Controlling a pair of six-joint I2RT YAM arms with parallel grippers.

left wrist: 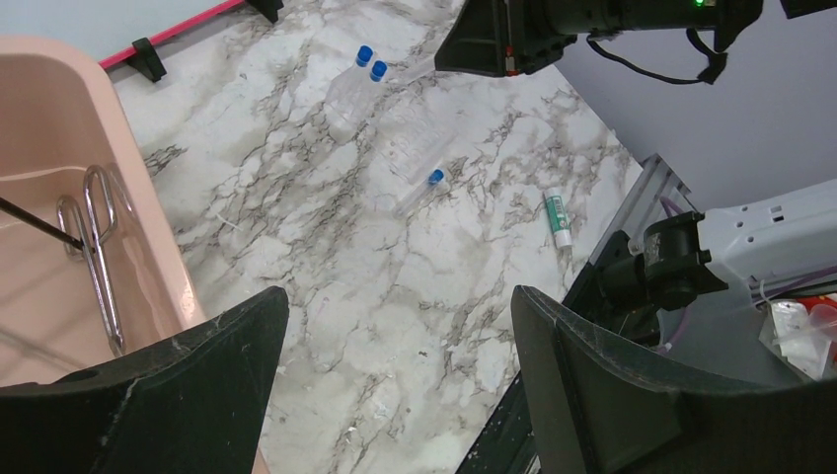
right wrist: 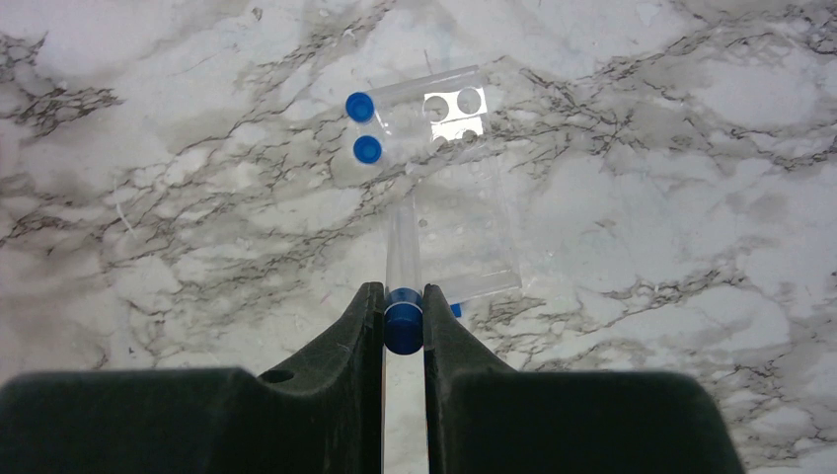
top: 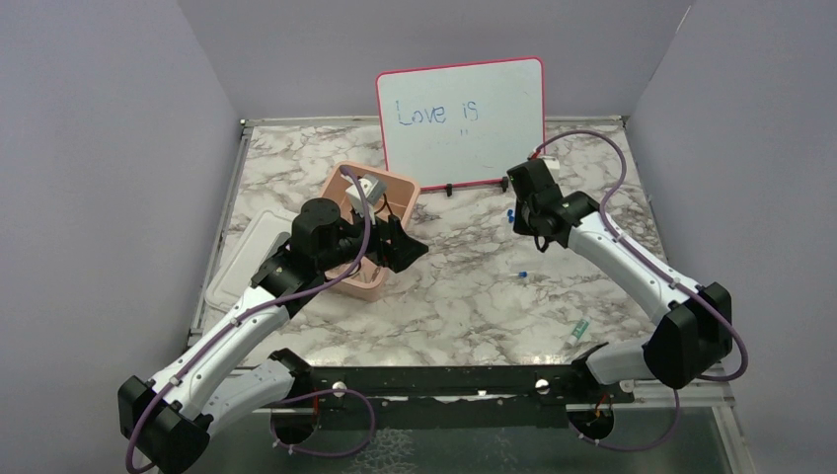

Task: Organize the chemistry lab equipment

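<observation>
The tube is still tilted and short of the two blue-capped tubes, so my right gripper stays closed on it and should lower about 7 cm and move about 3 cm outward before letting go. The tube would topple at the rack [right wrist: 472, 212] if I opened now.
My right gripper [right wrist: 404, 296] is shut on the blue cap of a little clear tube [right wrist: 403, 247], held just above the marble table beside a clear plastic rack [right wrist: 472, 212]. Two more blue-capped tubes [right wrist: 361, 126] stand upright in the rack's far end. Another capped tube [left wrist: 424, 188] lies loose on the table, and a green-and-white glue stick [left wrist: 559, 215] lies near the front right edge. Thin metal tongs [left wrist: 99, 247] and a black wire [left wrist: 30, 222] rest inside the pink tub [top: 380, 281]. My left gripper [left wrist: 400, 296] hangs open and empty just right of the tub.
The pink-framed whiteboard [top: 461, 118] stands at the back of the table. The tub's white lid [top: 242, 262] lies left of the tub. In the left wrist view, the right gripper [left wrist: 484, 39] shows beyond the tubes. A metal rail [top: 444, 380] runs along the front edge.
</observation>
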